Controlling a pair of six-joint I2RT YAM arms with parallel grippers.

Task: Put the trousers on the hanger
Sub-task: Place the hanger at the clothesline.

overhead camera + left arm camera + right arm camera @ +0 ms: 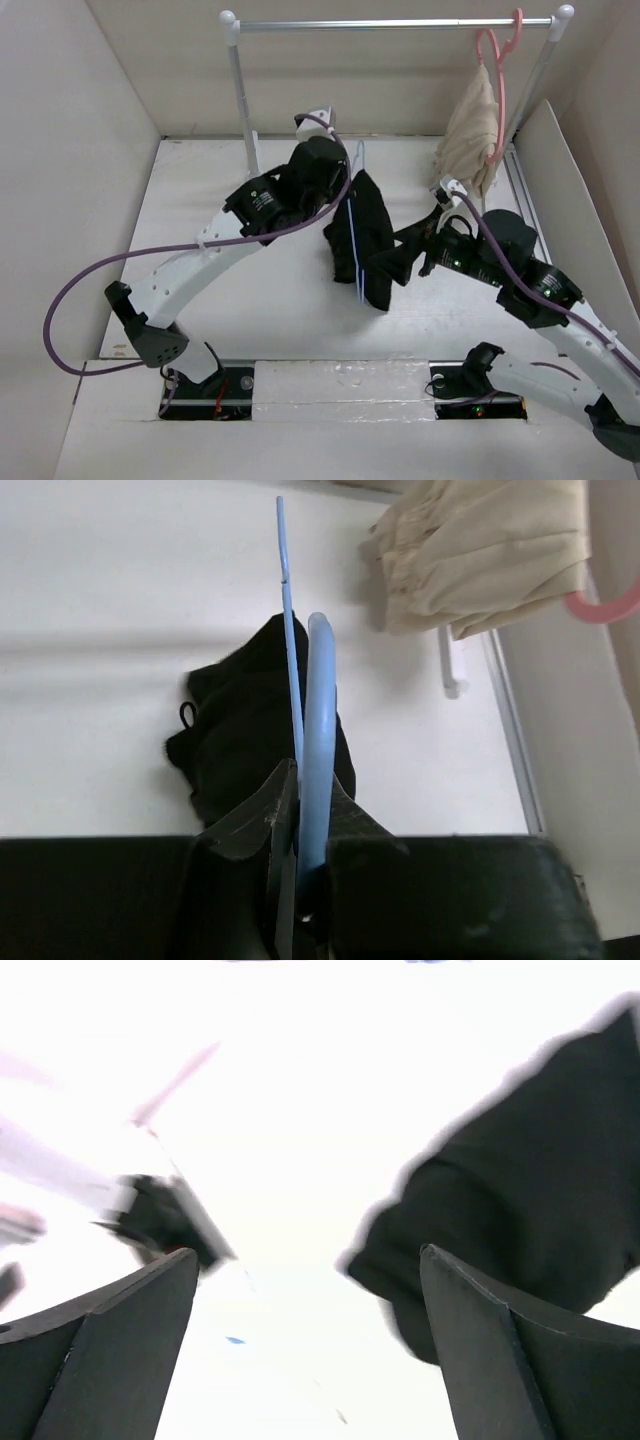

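The light-blue hanger's top must stay free to hang, so my right gripper should next grip its side beside the trousers.
The black trousers (368, 235) hang bunched over the light-blue hanger (354, 250) at the middle of the table. My left gripper (338, 172) is shut on the hanger's top; in the left wrist view its jaws (305, 810) pinch the blue hanger (318, 710) edge-on, with the trousers (240, 735) draped below. My right gripper (407, 256) is open just right of the trousers. In the right wrist view its fingers (308, 1260) stand wide apart and empty, with the trousers (530, 1190) beside the right finger.
A clothes rail (390, 23) on two posts stands at the back. A pink hanger (497, 60) with a beige garment (470, 130) hangs at its right end. White walls enclose the table on both sides.
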